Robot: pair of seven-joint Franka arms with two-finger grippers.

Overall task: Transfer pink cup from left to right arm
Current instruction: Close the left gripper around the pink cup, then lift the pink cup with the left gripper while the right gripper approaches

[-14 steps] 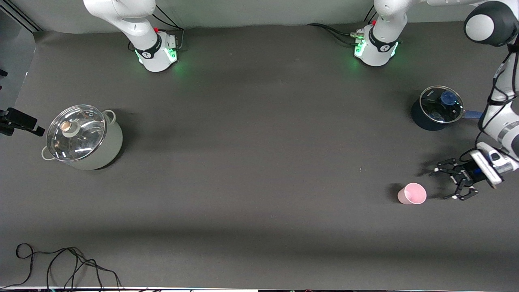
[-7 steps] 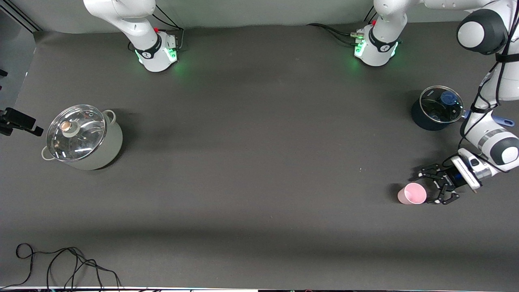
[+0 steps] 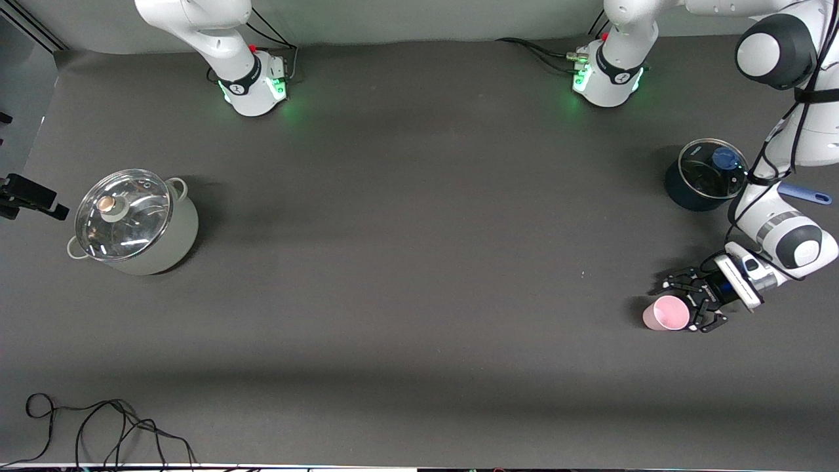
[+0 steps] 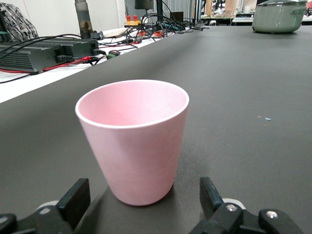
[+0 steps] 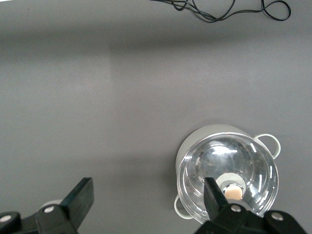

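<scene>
My left gripper's fingers are short of the lower part of the cup's side (image 3: 649, 318) (image 4: 141, 183), so it moves forward before closing on the pink cup.
The pink cup (image 3: 666, 313) stands upright on the dark table, near the left arm's end. My left gripper (image 3: 680, 307) is low at the table beside it, open. In the left wrist view the cup (image 4: 134, 141) stands just ahead of the gripper (image 4: 144, 195), its base between the two black fingertips (image 4: 78, 197) with a gap on each side. My right gripper (image 5: 147, 192) is open and empty, high over the table beside the lidded pot (image 5: 226, 175). Its black fingers show at the left edge of the front view.
A pale green pot with a glass lid (image 3: 134, 223) stands toward the right arm's end. A dark blue saucepan with a glass lid (image 3: 706, 176) and blue handle (image 3: 805, 193) stands farther from the camera than the cup. A black cable (image 3: 105, 426) lies at the near edge.
My left gripper has moved across the table to the pink cup, from a hand's width away to its fingers on either side of it. The cup has not moved.
</scene>
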